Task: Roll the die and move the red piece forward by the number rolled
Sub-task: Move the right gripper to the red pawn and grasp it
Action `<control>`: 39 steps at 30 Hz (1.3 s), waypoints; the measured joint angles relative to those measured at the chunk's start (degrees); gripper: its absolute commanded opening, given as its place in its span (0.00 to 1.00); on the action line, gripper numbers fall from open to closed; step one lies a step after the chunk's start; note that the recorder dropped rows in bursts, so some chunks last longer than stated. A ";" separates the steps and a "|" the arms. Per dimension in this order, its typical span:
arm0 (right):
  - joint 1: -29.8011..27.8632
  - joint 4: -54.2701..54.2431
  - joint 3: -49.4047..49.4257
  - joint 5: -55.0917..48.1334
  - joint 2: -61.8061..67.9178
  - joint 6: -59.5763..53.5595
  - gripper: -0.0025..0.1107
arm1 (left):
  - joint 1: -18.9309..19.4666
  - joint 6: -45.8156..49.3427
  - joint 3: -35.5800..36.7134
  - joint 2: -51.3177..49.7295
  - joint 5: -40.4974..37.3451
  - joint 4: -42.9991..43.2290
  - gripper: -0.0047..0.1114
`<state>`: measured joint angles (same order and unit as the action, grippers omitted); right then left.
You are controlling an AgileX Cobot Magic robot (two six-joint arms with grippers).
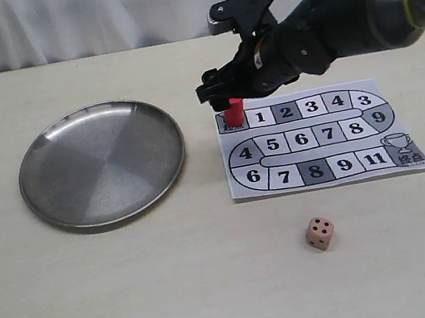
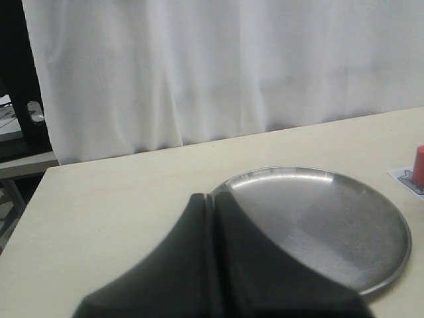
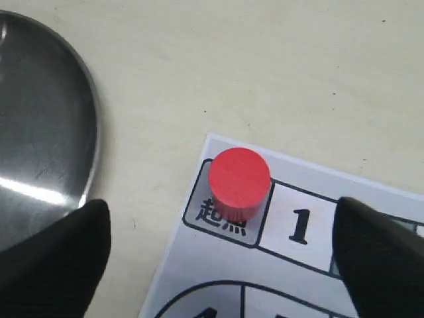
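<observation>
I will grip the red piece by its round top [image 1: 233, 105] with my right gripper next. Then the piece should move forward along the board [image 1: 316, 142].
The red piece [image 1: 234, 112] [image 3: 238, 181] stands upright on the board's grey start square, left of square 1. My right gripper [image 1: 222, 94] [image 3: 222, 262] hovers just above it, open, its dark fingers [image 3: 56, 255] wide apart with the piece free between them. The tan die [image 1: 319, 232] rests on the table in front of the board, several pips on its top face. In the left wrist view my left gripper [image 2: 213, 205] is shut and empty, near the metal plate's [image 2: 331, 218] rim; the red piece [image 2: 419, 164] shows at the frame's edge.
The paper game board [image 1: 319, 139] with numbered squares and a trophy square lies right of centre. The round metal plate [image 1: 102, 163] sits on the left. A white curtain runs behind the table.
</observation>
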<state>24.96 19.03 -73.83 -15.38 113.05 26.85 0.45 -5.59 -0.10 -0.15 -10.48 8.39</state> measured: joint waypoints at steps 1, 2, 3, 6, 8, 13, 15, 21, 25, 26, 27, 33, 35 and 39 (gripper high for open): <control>0.00 0.02 -1.05 0.00 1.41 0.00 0.76 | 0.00 0.00 0.00 0.00 0.00 0.00 0.04; 0.00 0.02 -2.06 0.00 2.73 0.00 0.76 | 0.00 0.00 0.00 0.00 0.00 0.00 0.04; -0.13 -0.09 -3.01 0.00 3.75 0.00 0.76 | 0.00 0.00 0.00 0.00 0.00 0.00 0.04; -0.76 -0.12 -5.35 0.00 6.77 0.00 0.76 | 0.00 0.00 0.00 0.00 0.00 0.00 0.04; -1.59 -0.12 -6.53 0.00 8.44 0.00 0.75 | 0.00 0.00 0.00 0.00 0.00 0.00 0.04; -2.95 -0.12 -6.98 1.21 10.04 0.00 0.50 | 0.00 0.00 0.00 0.00 0.00 0.00 0.04; -2.69 -0.12 -6.98 2.38 10.13 0.00 0.37 | 0.00 0.00 0.00 0.00 0.00 0.00 0.04; -2.19 -0.23 -6.98 3.83 10.13 0.00 0.10 | 0.00 0.00 0.00 0.00 0.00 0.00 0.04; -2.19 -0.33 -6.98 3.71 10.13 0.00 0.06 | 0.00 0.00 0.00 0.00 0.00 0.00 0.04; -2.19 -0.33 -6.99 3.71 10.13 0.00 0.06 | 0.00 0.00 0.00 0.00 0.00 0.00 0.04; -2.19 -0.33 -6.99 3.71 10.13 0.00 0.06 | 0.00 0.00 0.00 0.00 0.00 0.00 0.04; -2.19 -0.33 -7.19 3.38 10.13 0.00 0.06 | 0.00 0.00 0.00 0.00 0.00 0.00 0.04; -2.19 -0.33 -7.19 3.13 10.00 0.00 0.06 | 0.00 0.00 0.00 0.00 0.00 0.00 0.04; -2.19 -0.33 -7.19 3.00 9.23 0.00 0.06 | 0.00 0.00 0.00 0.00 0.00 0.00 0.04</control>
<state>22.78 18.70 -81.03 -12.39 122.28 26.85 0.45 -5.59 -0.10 -0.15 -10.48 8.39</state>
